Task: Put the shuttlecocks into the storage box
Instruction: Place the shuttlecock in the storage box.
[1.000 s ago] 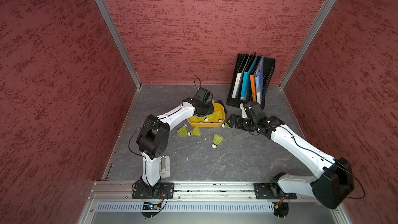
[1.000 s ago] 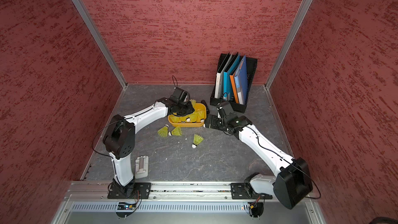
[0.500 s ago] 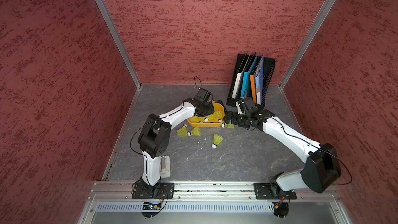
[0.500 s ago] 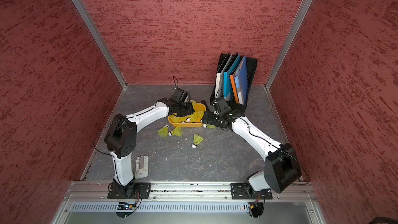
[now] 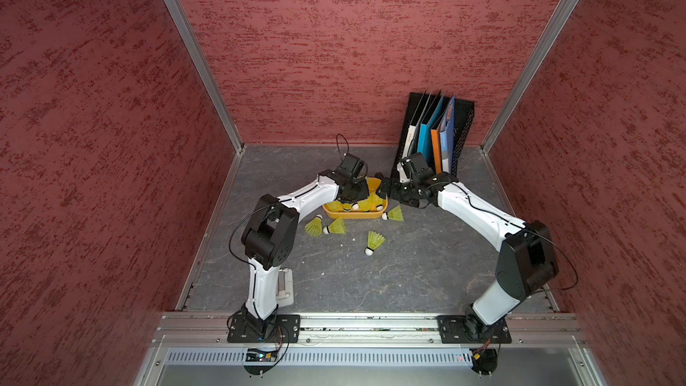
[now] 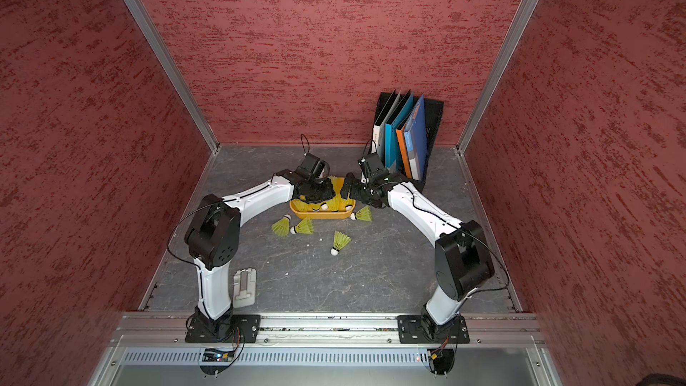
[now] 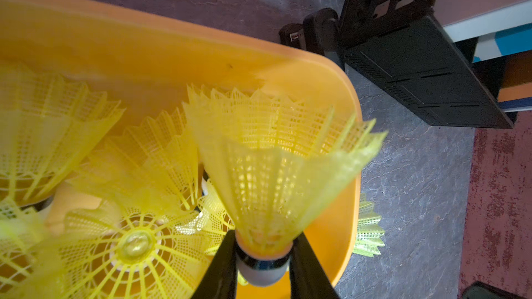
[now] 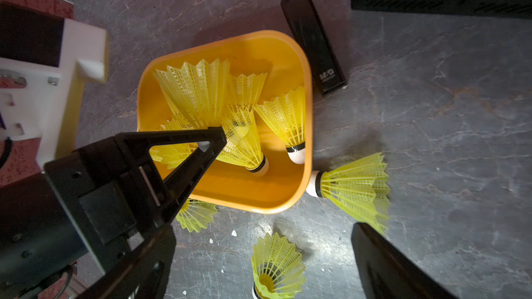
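I should release the shuttlecock with my left gripper, since its white tip hangs inside the storage box's rim, above other shuttlecocks, so it would land in the box.
The orange-yellow storage box (image 5: pixel 354 214) (image 6: pixel 323 215) stands mid-table with several neon shuttlecocks inside (image 8: pixel 244 139). My left gripper (image 7: pixel 263 243) (image 5: pixel 350 194) hangs over the box, shut on the white tip of one shuttlecock (image 7: pixel 273 174) whose skirt points away from it. Several more shuttlecocks lie loose on the table in front of the box (image 5: pixel 336 226) (image 5: pixel 375 241), and one lies against its right end (image 5: pixel 395 214). My right gripper (image 8: pixel 264 227) (image 5: pixel 384 191) is wide open and holds nothing, raised by the box's right end. A loose shuttlecock (image 8: pixel 276 266) shows between its fingers, untouched.
A black mesh file rack (image 5: pixel 434 135) with coloured folders stands at the back right, close behind the right arm. A flat black stapler-like object (image 8: pixel 313 38) lies just beyond the box. A small pale object (image 6: pixel 245 287) lies near the left arm's base. Red walls enclose the table.
The right arm has reached further toward the back and its open gripper has moved toward the box's right end. The left gripper has stayed over the box, still shut on its shuttlecock.
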`<action>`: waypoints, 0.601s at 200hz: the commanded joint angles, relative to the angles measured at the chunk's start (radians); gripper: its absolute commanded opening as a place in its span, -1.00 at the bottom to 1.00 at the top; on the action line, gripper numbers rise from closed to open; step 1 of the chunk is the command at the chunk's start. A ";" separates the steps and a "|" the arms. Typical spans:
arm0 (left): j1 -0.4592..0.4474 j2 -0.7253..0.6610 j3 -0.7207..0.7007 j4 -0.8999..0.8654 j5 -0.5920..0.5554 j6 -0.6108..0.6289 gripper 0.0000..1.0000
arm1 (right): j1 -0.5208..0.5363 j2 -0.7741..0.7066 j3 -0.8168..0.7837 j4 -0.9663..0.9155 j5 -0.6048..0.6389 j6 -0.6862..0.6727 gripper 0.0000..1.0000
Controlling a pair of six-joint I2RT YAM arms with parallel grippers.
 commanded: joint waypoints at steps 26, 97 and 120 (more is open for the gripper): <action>0.004 0.011 0.029 -0.012 0.016 0.023 -0.44 | -0.009 -0.009 -0.008 0.010 -0.019 0.010 0.97; 0.003 -0.035 0.020 -0.024 0.017 0.017 -0.14 | -0.009 -0.005 -0.008 0.018 -0.016 0.011 0.97; 0.004 -0.058 0.018 -0.026 0.011 0.016 -0.13 | -0.008 -0.005 -0.008 0.018 -0.016 0.011 0.97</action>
